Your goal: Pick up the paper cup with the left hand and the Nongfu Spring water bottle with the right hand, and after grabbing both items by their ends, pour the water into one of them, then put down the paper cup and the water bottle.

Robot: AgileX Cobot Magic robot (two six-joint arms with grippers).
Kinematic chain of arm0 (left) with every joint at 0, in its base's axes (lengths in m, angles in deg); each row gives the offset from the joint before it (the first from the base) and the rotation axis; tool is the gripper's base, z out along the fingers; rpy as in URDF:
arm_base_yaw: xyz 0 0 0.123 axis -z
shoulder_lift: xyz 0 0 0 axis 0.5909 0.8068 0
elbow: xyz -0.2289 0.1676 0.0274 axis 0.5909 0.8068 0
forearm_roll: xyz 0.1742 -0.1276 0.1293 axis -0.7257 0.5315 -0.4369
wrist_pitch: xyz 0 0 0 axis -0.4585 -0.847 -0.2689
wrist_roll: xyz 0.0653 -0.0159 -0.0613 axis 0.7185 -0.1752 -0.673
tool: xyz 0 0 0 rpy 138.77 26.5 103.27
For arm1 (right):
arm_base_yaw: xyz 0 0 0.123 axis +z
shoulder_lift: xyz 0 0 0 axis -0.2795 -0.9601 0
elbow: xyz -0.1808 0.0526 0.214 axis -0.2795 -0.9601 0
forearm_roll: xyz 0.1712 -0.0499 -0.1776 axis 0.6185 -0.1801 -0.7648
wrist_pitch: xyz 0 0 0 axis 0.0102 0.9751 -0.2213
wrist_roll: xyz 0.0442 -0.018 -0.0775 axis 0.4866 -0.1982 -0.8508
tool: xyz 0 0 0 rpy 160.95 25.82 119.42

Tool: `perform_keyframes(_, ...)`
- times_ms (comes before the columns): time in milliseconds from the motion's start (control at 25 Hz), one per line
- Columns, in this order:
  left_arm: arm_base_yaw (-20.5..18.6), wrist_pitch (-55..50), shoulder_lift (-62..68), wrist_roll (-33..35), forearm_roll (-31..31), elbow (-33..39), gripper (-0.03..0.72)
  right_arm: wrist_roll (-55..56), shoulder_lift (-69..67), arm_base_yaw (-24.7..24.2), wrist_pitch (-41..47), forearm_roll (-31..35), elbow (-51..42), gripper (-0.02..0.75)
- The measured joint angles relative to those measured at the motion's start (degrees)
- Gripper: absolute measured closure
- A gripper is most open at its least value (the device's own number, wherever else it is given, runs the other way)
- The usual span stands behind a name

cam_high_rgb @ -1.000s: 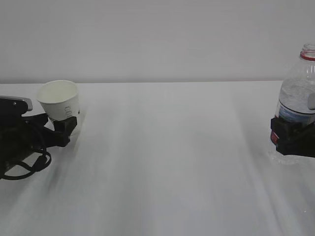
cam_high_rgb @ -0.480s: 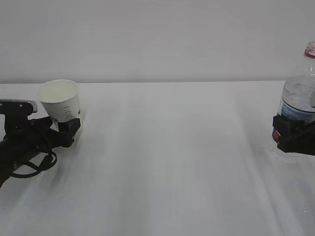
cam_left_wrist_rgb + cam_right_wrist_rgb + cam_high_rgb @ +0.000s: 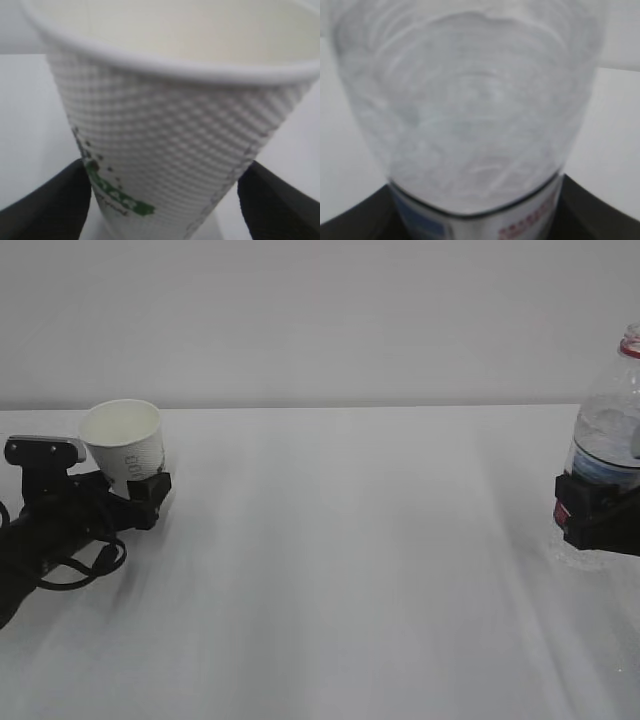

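Observation:
I should next use my left gripper to grab the paper cup by its narrower lower part (image 3: pixel 132 472), as the cup widens to a wide rim and narrows toward its base.
The white paper cup (image 3: pixel 125 445) stands at the far left of the table, mouth up. My left gripper (image 3: pixel 135 490) is open around the cup's lower part. In the left wrist view the ribbed cup (image 3: pixel 165 125) fills the frame. One black finger (image 3: pixel 50 205) touches the side with the green print, and a sliver of table shows before the other finger (image 3: pixel 280 200). At the right edge, my right gripper (image 3: pixel 595 515) is shut on the label band of the capless water bottle (image 3: pixel 605 440), which stays upright. The bottle (image 3: pixel 470 100) blurs the right wrist view. I cannot make out the water.
The white table (image 3: pixel 350 560) stretches between the two arms against a plain pale wall. Loose black cables (image 3: pixel 70 560) hang from the left arm near the table's left edge.
The left arm has slid right and risen a little, the cup has shifted slightly right and the jaws have stayed wide open. The bottle moved slightly right and up with the right gripper.

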Motion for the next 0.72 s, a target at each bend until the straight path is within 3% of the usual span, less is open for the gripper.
perform_keyframes(720,0.00,0.00,0.95,-0.24,0.00,-0.82,-0.006,0.00,0.00,0.00,0.00,0.26,-0.12,0.288)
